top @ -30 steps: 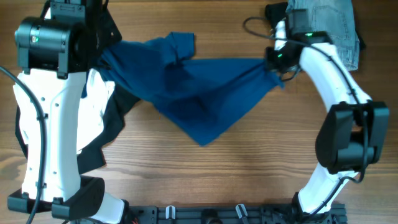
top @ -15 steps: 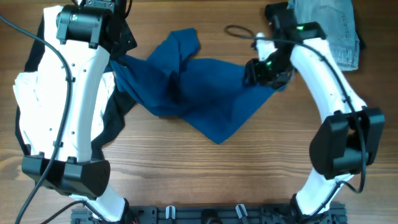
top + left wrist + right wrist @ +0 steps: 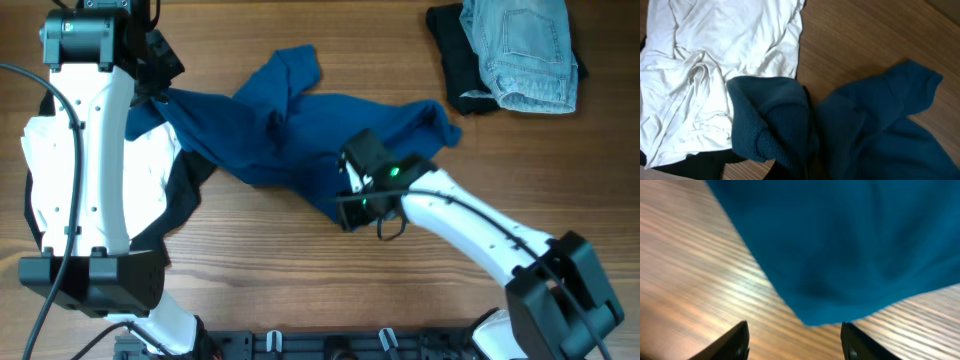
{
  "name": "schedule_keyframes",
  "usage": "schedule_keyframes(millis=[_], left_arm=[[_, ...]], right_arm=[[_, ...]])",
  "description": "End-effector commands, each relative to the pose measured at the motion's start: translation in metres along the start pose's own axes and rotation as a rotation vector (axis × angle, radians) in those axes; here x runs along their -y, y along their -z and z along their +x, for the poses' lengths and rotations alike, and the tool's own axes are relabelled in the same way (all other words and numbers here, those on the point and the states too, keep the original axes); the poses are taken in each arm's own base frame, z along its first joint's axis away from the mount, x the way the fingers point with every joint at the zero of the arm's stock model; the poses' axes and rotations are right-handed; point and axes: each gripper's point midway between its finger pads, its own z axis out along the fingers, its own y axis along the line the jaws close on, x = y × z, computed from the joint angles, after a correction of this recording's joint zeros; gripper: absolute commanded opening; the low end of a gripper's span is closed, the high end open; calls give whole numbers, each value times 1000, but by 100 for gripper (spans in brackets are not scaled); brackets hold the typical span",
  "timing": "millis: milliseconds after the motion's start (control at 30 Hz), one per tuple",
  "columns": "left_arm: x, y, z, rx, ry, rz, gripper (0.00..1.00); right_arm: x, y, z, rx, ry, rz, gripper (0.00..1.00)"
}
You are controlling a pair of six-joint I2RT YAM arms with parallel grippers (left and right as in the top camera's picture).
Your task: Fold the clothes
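My right gripper grabs the deep-blue shirt [image 3: 300,140] by its lower corner [image 3: 336,216] next, opposite my left gripper, to stretch the shirt flat for folding.
The deep-blue shirt [image 3: 300,140] lies crumpled across the middle of the table, its lower corner pointing toward the front. My left gripper [image 3: 158,88] is shut on the shirt's left edge and holds it bunched up; in the left wrist view that bunch [image 3: 772,125] covers the fingers. My right gripper [image 3: 348,208] hovers at the shirt's lower corner [image 3: 812,315]. It stands open [image 3: 796,347], with bare wood between its fingers. A white garment [image 3: 45,170] lies at the left over a black one [image 3: 190,185].
Pale-blue denim [image 3: 525,45] lies folded on a black garment [image 3: 462,60] at the back right corner. The left arm's white links [image 3: 95,180] stand over the white garment. Bare wooden table [image 3: 300,280] runs along the front.
My right gripper opened, let go of the shirt's right corner, and swung down to the shirt's lower corner. The released corner now rests on the table. The left gripper kept its hold.
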Motion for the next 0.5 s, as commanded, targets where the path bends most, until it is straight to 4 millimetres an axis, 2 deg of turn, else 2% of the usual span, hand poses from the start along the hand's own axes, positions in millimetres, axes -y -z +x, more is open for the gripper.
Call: schedule_keyframes(millis=[0, 167, 267, 333, 400, 433, 467], left_arm=[[1, 1, 0, -2, 12, 8, 4], [0, 1, 1, -7, 12, 6, 4], [-1, 1, 1, -8, 11, 4, 4], [-1, 1, 1, -8, 11, 4, 4], [-1, 1, 1, -8, 11, 4, 4], [0, 1, 1, -8, 11, 4, 4], [0, 1, 1, -8, 11, 4, 4]], right_arm=[[12, -16, 6, 35, -55, 106, 59], [11, -30, 7, 23, -53, 123, 59], [15, -48, 7, 4, -62, 140, 59], [22, -60, 13, -27, -79, 170, 60], [39, -66, 18, -36, -141, 256, 59], [44, -65, 18, -28, -158, 287, 57], [48, -64, 16, -17, -169, 308, 51]])
